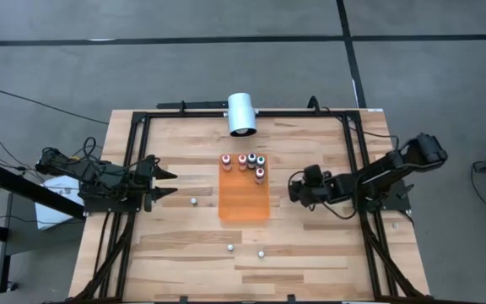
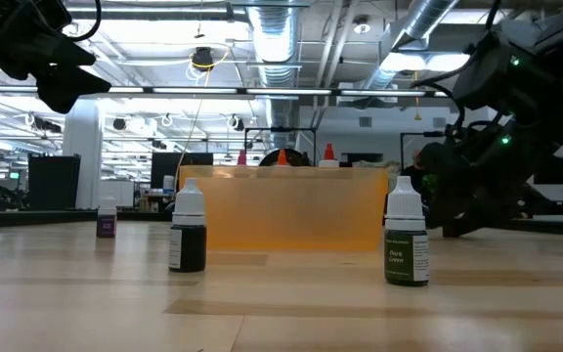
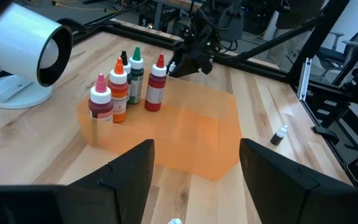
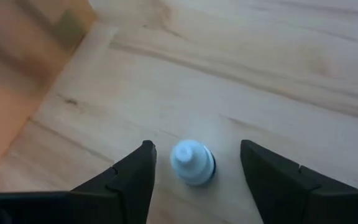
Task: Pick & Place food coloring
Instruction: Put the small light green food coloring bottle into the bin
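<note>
My right gripper grabs the small pale-capped bottle by its body just below the cap [image 4: 204,174] next, to place the bottle on the orange tray.
Several food coloring bottles [image 1: 247,162] stand upright on the far part of a translucent orange tray [image 1: 243,207]; the left wrist view shows them with red, orange, green and dark bodies [image 3: 135,81]. Three tiny bottles [image 1: 230,247] [image 1: 261,252] [image 1: 193,202] stand loose on the wood. My right gripper [image 1: 294,187] is open, right of the tray and tipped down. One small pale-capped bottle [image 4: 192,163] stands upright on the table between its fingers [image 4: 135,177], a gap on each side. My left gripper [image 1: 169,184] waits open at the table's left, pointing at the tray.
A white lamp [image 1: 241,114] stands at the far edge behind the tray. A black frame [image 1: 133,152] runs around the wooden table top. In the low view a dark bottle [image 2: 188,235] and a green one [image 2: 406,240] stand near the front edge.
</note>
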Available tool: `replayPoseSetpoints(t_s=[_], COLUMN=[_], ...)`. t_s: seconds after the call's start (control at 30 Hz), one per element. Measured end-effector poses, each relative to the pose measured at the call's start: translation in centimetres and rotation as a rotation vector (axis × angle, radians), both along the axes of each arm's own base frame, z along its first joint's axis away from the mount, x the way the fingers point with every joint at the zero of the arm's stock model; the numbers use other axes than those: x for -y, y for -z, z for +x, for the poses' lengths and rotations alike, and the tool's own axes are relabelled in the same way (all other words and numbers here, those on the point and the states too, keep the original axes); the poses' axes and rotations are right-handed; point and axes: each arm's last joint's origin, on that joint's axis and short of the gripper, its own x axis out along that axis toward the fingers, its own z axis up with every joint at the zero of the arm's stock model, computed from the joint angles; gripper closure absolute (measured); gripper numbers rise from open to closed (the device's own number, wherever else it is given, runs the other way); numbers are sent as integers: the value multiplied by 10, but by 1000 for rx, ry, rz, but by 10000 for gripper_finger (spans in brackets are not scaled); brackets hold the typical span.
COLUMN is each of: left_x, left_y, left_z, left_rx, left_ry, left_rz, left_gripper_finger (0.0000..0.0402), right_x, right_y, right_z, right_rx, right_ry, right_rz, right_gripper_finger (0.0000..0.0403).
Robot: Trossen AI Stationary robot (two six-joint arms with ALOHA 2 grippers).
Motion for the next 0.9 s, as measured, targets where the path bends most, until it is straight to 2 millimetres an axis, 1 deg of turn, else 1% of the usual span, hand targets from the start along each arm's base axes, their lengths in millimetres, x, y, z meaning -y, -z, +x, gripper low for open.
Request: replayPoseSetpoints(t_s=[0.17,0.37,0.53,0.7,0.9], left_x=[0,0,0,0,0], left_y=[0,2,3,3,3], left_z=[0,0,-1,-1,-1], left_rx=[-1,-17,-30,-29,-29], left_ry=[0,-5,-6,-6,-7], left_rz=[1,8,5,5,4], left_gripper_finger=[173,173,173,173,173], right_x=[0,0,-1,-1,-1], right_y=[-4,-5,-5,-5,-5], right_z=[-5,-5,-4,-4,-4], right_rx=[-26,-21,-16,-16,-13], right_ry=[-16,-19,-22,-21,-17], right_rz=[34,45,51,48,49], right_gripper_finger=[217,273,310,334,342])
